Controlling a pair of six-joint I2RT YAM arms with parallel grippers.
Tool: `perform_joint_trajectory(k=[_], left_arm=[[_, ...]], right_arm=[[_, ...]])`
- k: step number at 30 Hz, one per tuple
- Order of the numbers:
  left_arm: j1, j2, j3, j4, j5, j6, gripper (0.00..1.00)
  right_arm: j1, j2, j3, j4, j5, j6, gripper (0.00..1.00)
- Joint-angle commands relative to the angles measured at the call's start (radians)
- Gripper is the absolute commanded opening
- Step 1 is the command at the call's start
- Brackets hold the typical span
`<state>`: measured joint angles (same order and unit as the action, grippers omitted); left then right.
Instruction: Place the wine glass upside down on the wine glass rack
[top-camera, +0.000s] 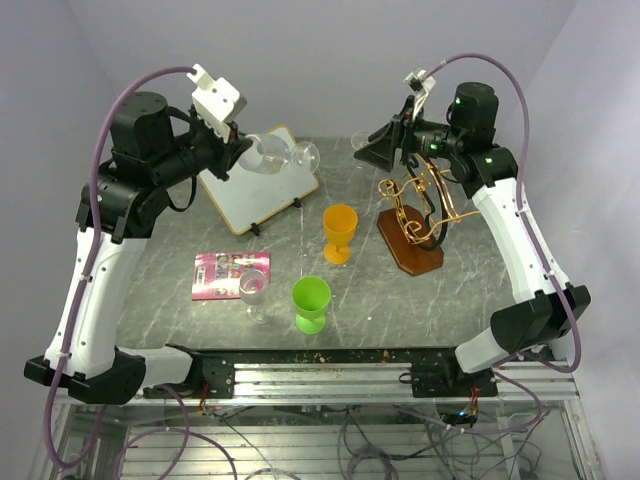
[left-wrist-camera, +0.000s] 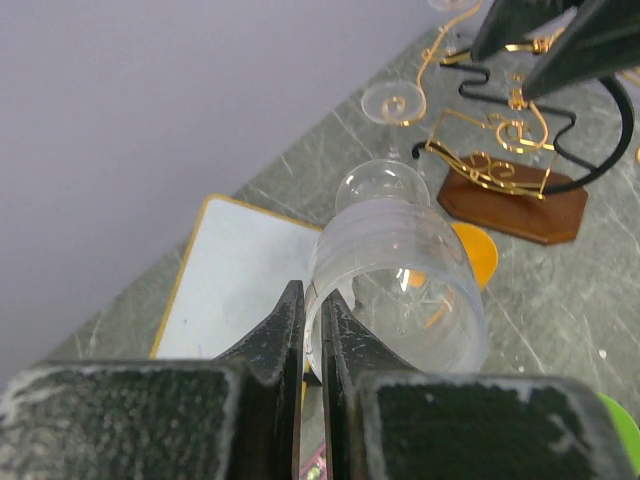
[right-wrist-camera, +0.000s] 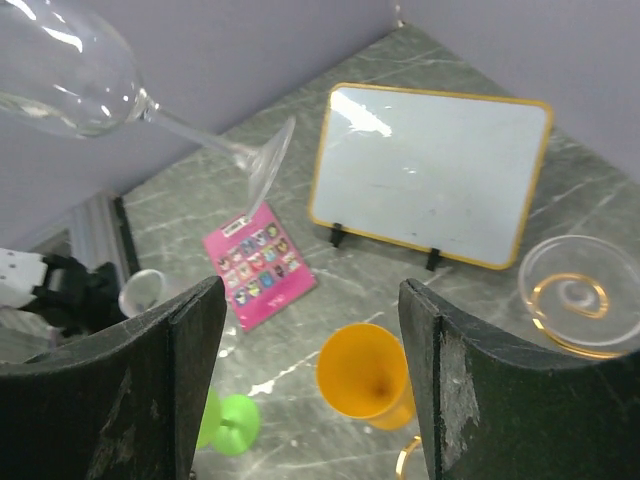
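My right gripper isn't ready to close yet, as there is a wide gap between its fingers and the held glass's foot (top-camera: 306, 153), so it needs to move about 7 cm to the left and about 3 cm down first and then close on the foot.
My left gripper (top-camera: 238, 150) is raised over the back left of the table and is shut on the rim of a clear wine glass (top-camera: 268, 152). In the left wrist view one of its fingers (left-wrist-camera: 345, 345) sits inside the bowl (left-wrist-camera: 400, 270) and the other outside. The glass lies roughly level, foot (top-camera: 306, 153) pointing right towards the wine glass rack (top-camera: 415, 215), whose gold wire and wooden base (left-wrist-camera: 512, 202) stand at the back right. My right gripper (top-camera: 375, 150) hangs open beside the rack and faces the glass (right-wrist-camera: 62, 72), which is apart from it, with nothing between its fingers (right-wrist-camera: 195, 360).
A small whiteboard (top-camera: 258, 182) leans under the held glass. On the table stand an orange cup (top-camera: 340, 232), a green cup (top-camera: 311, 303) and a second clear glass (top-camera: 253, 290) by a pink card (top-camera: 230, 272). Another clear glass foot (right-wrist-camera: 578, 293) shows at the rack.
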<state>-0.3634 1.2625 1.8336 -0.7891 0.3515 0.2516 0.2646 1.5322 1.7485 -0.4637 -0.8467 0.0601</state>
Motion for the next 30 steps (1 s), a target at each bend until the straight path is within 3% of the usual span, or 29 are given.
perform_joint_trajectory(k=[1, 19, 30], left_arm=[[0.001, 0.028, 0.082, 0.128, -0.019, -0.044, 0.07], [0.002, 0.106, 0.139, 0.167, 0.050, -0.105, 0.07], [0.001, 0.126, 0.150, 0.172, 0.079, -0.105, 0.07]], right_arm=[[0.034, 0.008, -0.027, 0.126, -0.043, 0.194, 0.70], [0.110, 0.125, 0.006, 0.199, 0.056, 0.383, 0.54], [0.122, 0.152, 0.008, 0.255, -0.007, 0.444, 0.41]])
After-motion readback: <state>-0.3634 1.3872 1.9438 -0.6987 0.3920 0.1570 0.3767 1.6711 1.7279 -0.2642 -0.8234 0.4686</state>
